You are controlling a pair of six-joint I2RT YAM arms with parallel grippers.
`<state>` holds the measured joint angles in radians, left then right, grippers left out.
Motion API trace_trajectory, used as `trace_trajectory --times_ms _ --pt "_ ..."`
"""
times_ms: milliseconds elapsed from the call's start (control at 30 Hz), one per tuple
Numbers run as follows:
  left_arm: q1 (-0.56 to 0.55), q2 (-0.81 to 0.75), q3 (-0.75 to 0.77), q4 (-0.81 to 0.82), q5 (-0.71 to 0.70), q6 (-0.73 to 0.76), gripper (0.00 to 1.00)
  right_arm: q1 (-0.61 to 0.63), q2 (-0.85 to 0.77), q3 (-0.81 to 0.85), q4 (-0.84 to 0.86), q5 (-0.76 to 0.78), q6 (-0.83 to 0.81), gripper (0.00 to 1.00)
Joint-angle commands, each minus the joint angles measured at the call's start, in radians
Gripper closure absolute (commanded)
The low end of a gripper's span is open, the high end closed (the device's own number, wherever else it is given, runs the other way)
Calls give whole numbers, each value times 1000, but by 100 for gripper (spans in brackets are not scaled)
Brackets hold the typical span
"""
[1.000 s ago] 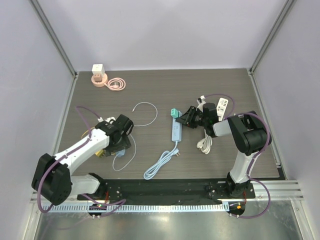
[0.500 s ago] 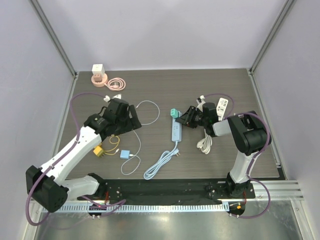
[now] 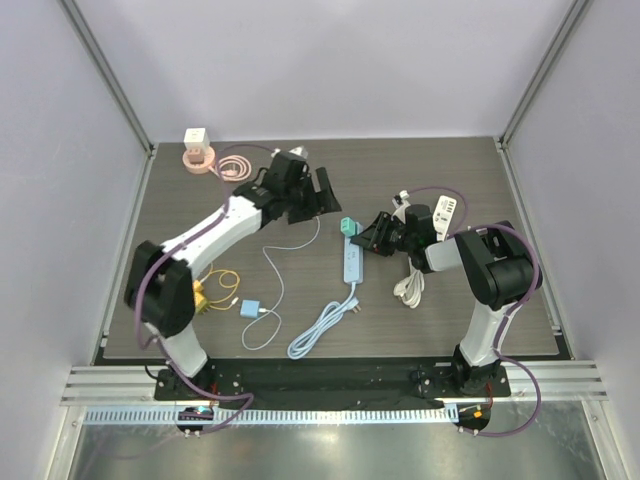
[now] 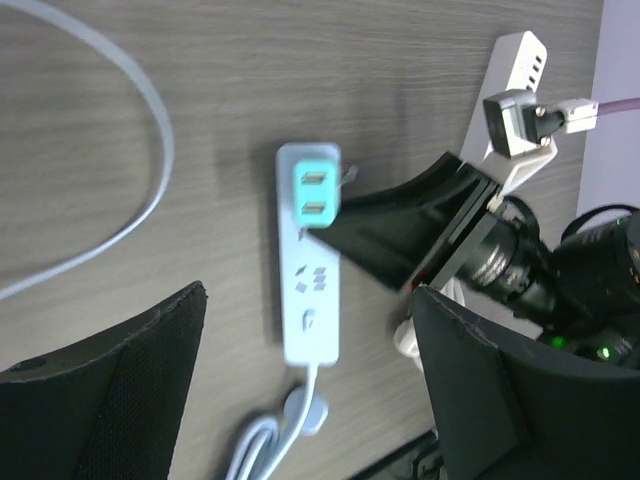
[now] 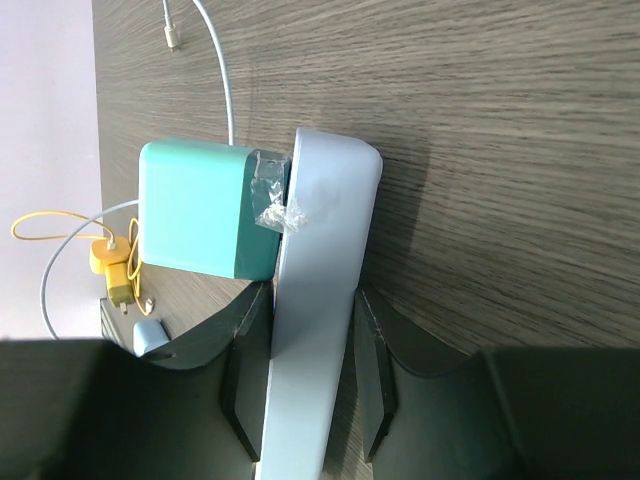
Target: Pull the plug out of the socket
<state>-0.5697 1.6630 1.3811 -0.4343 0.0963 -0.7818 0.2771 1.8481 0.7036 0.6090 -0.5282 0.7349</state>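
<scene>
My left gripper is about to grip the teal plug [image 3: 347, 226] from above by its opposite sides, to pull it off the socket.
A pale blue power strip, the socket [image 3: 352, 262], lies mid-table with a teal plug [image 3: 347, 226] seated in its far end. My right gripper [image 3: 372, 238] is shut on the strip's far part from the right; in the right wrist view both fingers [image 5: 245, 385] press the socket's [image 5: 320, 300] sides just below the plug [image 5: 195, 210]. My left gripper [image 3: 328, 195] hovers open just beyond and left of the plug. In the left wrist view its gripper [image 4: 310, 390] straddles the socket [image 4: 310, 290] from above without touching, with the plug [image 4: 314, 192] ahead.
The strip's cord [image 3: 320, 325] curls toward the near edge. A white cable [image 3: 275, 270], a yellow plug and cable [image 3: 200, 298] and a small blue adapter [image 3: 248, 307] lie left. A white cube charger [image 3: 197, 140] and pink coil [image 3: 232, 168] sit back left. A white strip [image 3: 447, 210] lies right.
My left arm has swung from the near left up to the far middle, ending over the plug end of the strip, and its jaws have widened. The right arm has not moved.
</scene>
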Motion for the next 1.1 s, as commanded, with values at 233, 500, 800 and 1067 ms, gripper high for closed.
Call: trace_trajectory --times_ms 233,500,800,1067 --pt "-59 282 225 57 -13 90 26 -7 16 11 -32 14 -92 97" --pt "-78 357 222 81 3 81 32 -6 26 11 -22 2 -81 97" --pt "-78 414 237 109 16 69 48 -6 23 13 -28 2 -88 96" --pt "-76 419 233 127 26 61 92 -6 22 17 -34 -9 -88 82"
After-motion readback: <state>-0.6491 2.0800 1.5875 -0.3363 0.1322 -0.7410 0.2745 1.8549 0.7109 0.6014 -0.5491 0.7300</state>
